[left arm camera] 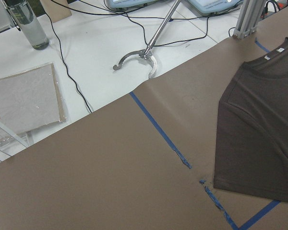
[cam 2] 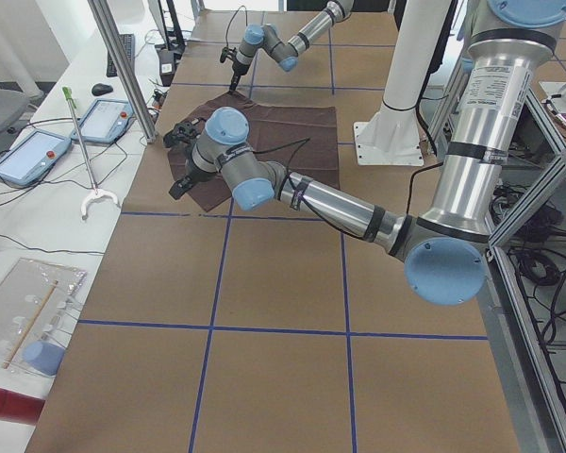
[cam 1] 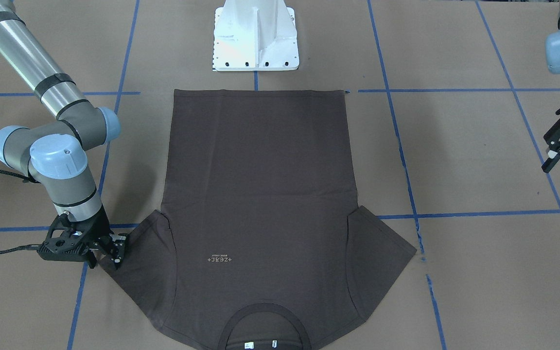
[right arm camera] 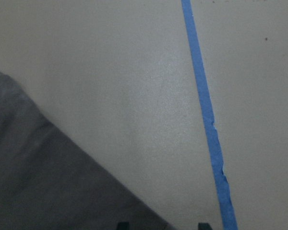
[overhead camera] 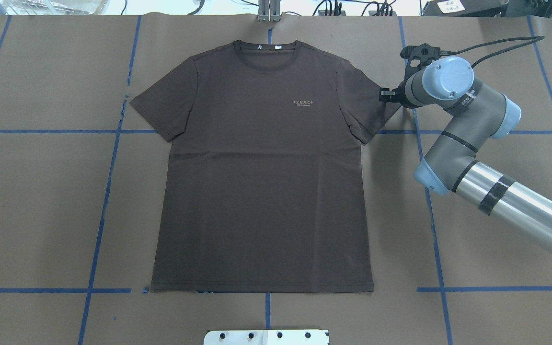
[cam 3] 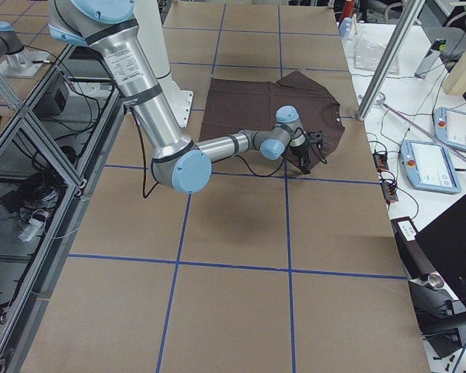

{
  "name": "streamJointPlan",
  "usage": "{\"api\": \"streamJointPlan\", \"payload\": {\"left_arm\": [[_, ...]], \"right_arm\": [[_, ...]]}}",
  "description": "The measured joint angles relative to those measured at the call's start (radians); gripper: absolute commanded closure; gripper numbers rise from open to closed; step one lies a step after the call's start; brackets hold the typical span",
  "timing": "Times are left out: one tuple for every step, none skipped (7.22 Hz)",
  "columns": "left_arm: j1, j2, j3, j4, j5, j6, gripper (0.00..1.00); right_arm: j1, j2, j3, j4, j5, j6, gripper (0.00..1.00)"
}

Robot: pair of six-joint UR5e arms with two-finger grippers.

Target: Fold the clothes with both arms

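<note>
The sleeve should fold in over the T-shirt's body (cam 1: pixel 260 216), so my right gripper will next grab the dark brown T-shirt by that sleeve's cuff (cam 1: pixel 112 262).
The dark brown T-shirt (cam 1: pixel 260 194) lies flat and face up on the brown paper, collar toward the operators' side; it also shows in the overhead view (overhead camera: pixel 261 191). My right gripper (cam 1: pixel 113 253) is down at the table, at the outer edge of one sleeve (overhead camera: pixel 372 115). In the right wrist view its fingertips (right arm camera: pixel 122 225) stand apart, with the sleeve's edge (right arm camera: pixel 38 182) running between them, and it is closing on that edge. My left gripper (cam 1: pixel 559 146) hangs open and empty, well off the shirt's other side. The left wrist view shows the other sleeve (left arm camera: pixel 259 129).
The white pedestal base (cam 1: pixel 255 39) stands just beyond the shirt's hem. Blue tape lines (overhead camera: pixel 108 191) grid the paper. An operators' bench with tablets (cam 2: pixel 28 156), a hooked rod (left arm camera: pixel 139 55) and a bottle (left arm camera: pixel 26 24) borders the collar side.
</note>
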Motion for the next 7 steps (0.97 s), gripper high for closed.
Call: {"api": "streamJointPlan", "payload": {"left_arm": [[0.0, 0.0, 0.0, 0.0, 0.0, 0.001, 0.0], [0.001, 0.0, 0.0, 0.0, 0.0, 0.001, 0.0], [0.001, 0.0, 0.001, 0.0, 0.0, 0.001, 0.0], [0.001, 0.0, 0.001, 0.0, 0.0, 0.001, 0.0], [0.002, 0.0, 0.002, 0.0, 0.0, 0.001, 0.0], [0.004, 0.0, 0.003, 0.0, 0.0, 0.001, 0.0], [0.006, 0.0, 0.004, 0.001, 0.0, 0.001, 0.0]], "right_arm": [[0.0, 0.0, 0.0, 0.0, 0.0, 0.001, 1.0], [0.0, 0.002, 0.0, -0.001, 0.0, 0.002, 1.0], [0.0, 0.005, 0.001, -0.003, 0.001, 0.003, 1.0], [0.0, 0.014, 0.006, -0.007, 0.003, 0.004, 1.0], [0.0, 0.028, 0.009, -0.017, 0.004, 0.007, 1.0], [0.0, 0.058, 0.011, -0.05, 0.004, 0.019, 1.0], [-0.002, 0.103, 0.011, -0.108, 0.003, 0.042, 1.0]]}}
